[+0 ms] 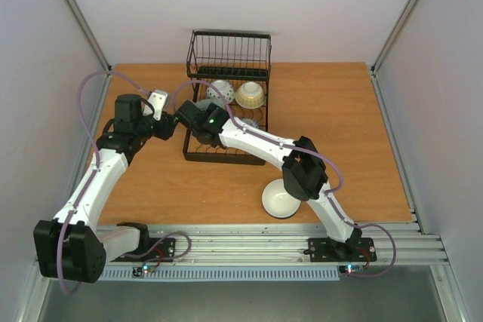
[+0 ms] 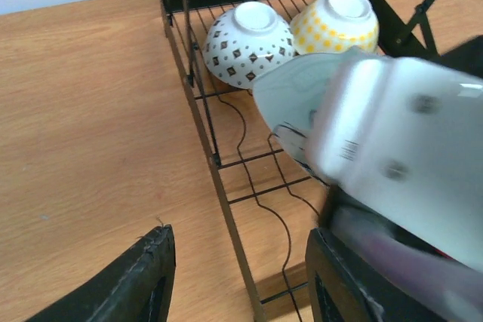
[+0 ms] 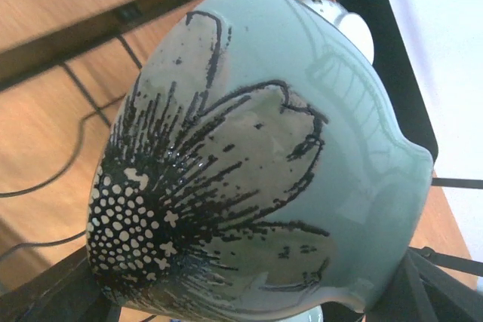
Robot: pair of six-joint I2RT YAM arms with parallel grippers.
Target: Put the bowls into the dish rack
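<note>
My right gripper needs to move the celadon green bowl [image 3: 256,156] about 7 cm outward and lower it about 6 cm before it opens. The bowl hangs tilted above the rack's wires, so it would fall loosely if I opened now.
The black wire dish rack [image 1: 229,54] stands at the back middle of the table. Two bowls lie upside down in it: a white one with dark diamonds [image 2: 247,43] and a cream-yellow one [image 2: 336,24]. My right gripper [image 1: 198,115] is shut on a celadon green bowl [image 3: 256,156] painted with a black flower, tilted over the rack's left slots [image 2: 294,99]. My left gripper [image 2: 238,277] is open, its fingers either side of the rack's left rail [image 2: 219,179], gripping nothing. A plain white bowl [image 1: 281,200] sits upright on the table near the front.
A blue patterned bowl [image 1: 250,122] shows partly behind the right arm, inside the rack. The rack's taller basket section is at its far end. Grey walls close in the table on the left, back and right.
</note>
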